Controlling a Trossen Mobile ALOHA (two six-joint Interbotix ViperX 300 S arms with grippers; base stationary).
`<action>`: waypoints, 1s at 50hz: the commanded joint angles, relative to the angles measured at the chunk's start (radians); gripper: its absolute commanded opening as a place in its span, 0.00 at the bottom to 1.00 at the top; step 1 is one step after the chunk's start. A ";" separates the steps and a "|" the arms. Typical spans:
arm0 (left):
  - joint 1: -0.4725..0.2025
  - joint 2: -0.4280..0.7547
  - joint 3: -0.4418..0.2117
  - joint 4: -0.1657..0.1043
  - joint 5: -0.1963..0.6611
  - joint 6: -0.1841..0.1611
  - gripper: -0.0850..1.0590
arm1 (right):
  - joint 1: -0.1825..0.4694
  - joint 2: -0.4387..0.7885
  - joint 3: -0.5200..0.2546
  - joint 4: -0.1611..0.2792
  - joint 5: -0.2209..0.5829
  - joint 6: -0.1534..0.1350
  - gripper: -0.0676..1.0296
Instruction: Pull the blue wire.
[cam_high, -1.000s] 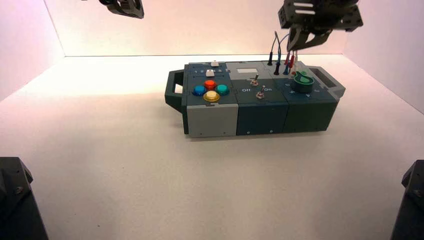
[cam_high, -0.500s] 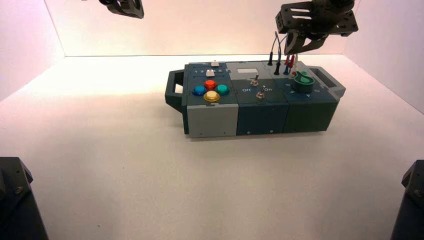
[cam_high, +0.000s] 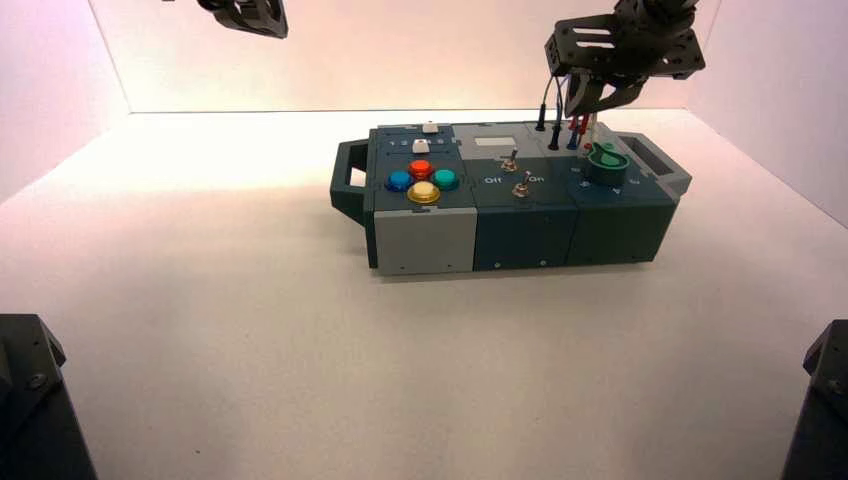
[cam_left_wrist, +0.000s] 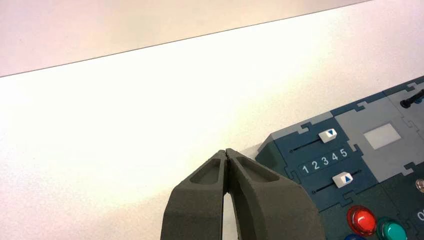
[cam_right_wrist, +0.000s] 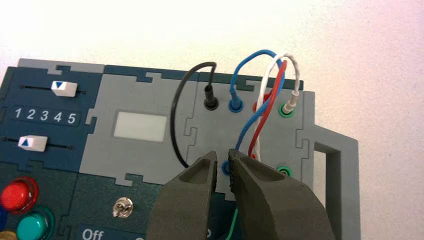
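The red and white wires cross close over the loop, so my right gripper should next grab the blue wire by its plug at the nearer blue socket.
The blue wire loops from a blue socket at the back of the box up and down to a second blue socket nearer the front. My right gripper hovers over the box's wire corner, open by a narrow gap. That nearer blue socket shows through the gap, and nothing is between the fingers. In the high view the blue plug stands just below the fingertips. My left gripper is shut and empty, parked high at the back left.
A black wire, a red wire and a white wire cross close to the blue one. A green knob sits in front of the wires. Toggle switches and coloured buttons lie to the left.
My right gripper has moved left and a little lower, closer over the wires. Its opening is unchanged. The left arm has not moved.
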 joint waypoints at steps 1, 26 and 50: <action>0.005 -0.021 -0.011 0.003 -0.005 0.012 0.05 | -0.017 -0.012 -0.023 -0.006 -0.009 -0.003 0.19; 0.005 -0.021 -0.011 0.003 -0.003 0.023 0.05 | -0.028 -0.048 -0.025 -0.012 0.015 -0.003 0.19; 0.006 -0.023 -0.011 0.003 -0.003 0.023 0.05 | -0.028 -0.066 -0.018 -0.012 0.026 -0.003 0.19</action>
